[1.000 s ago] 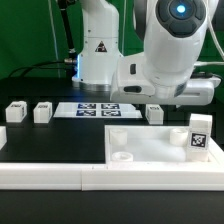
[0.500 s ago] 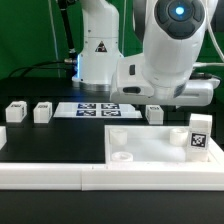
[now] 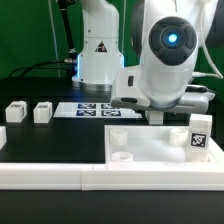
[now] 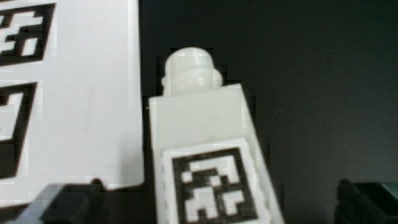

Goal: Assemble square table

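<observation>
The tagged leg is between my fingers, which reach down on either side of it in the wrist view. My gripper needs to close on the leg now, as closing now would hold it.
The square table's white slab (image 3: 150,148) lies at the exterior view's lower right, round sockets facing up. One tagged white leg (image 3: 200,135) stands upright at its right corner. Two more legs (image 3: 15,112) (image 3: 42,112) sit on the black table at the left. In the wrist view another leg (image 4: 205,130) lies on the black surface, threaded tip pointing away and tag facing the camera. My gripper (image 4: 214,205) is open, with a dark fingertip (image 4: 71,205) on each side of this leg and a gap to both. In the exterior view the arm's body (image 3: 165,70) hides most of the gripper and part of this leg.
The marker board (image 3: 92,108) lies flat behind the slab, and its edge (image 4: 63,90) runs right beside the leg in the wrist view. A long white L-shaped border wall (image 3: 60,172) runs along the front. The robot base (image 3: 98,50) stands at the back.
The arm has turned and shifted toward the exterior view's left and lower. It now covers part of the leg that lay next to the marker board. The jaws have stayed wide.
</observation>
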Robot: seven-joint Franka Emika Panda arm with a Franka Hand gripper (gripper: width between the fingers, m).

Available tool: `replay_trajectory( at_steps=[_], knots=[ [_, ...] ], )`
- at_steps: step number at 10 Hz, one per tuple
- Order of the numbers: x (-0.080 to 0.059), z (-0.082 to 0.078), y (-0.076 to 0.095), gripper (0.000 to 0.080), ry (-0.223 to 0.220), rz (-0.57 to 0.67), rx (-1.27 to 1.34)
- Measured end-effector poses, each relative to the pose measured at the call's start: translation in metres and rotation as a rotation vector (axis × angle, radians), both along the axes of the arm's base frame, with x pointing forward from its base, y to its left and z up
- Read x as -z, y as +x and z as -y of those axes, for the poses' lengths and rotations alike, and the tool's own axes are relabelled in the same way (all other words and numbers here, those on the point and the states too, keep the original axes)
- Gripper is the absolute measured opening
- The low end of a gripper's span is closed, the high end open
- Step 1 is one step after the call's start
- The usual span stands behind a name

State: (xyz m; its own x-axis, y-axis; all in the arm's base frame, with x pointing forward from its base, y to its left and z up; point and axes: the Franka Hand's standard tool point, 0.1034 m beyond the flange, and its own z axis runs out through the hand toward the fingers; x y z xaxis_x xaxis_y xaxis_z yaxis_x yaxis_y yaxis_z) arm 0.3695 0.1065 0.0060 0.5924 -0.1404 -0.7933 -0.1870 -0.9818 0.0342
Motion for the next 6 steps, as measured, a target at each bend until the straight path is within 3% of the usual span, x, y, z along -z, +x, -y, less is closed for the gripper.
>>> replay_trajectory(
  at_steps=[3,5,6],
  knots=[
    [0.0005,0.001,0.0,0.0649,-0.001,0.001,0.001],
    [0.0005,0.0013,0.0,0.0602,-0.001,0.0,0.002],
    [0.0006,0.0014,0.0,0.0412,-0.001,0.0,0.002]
  ],
)
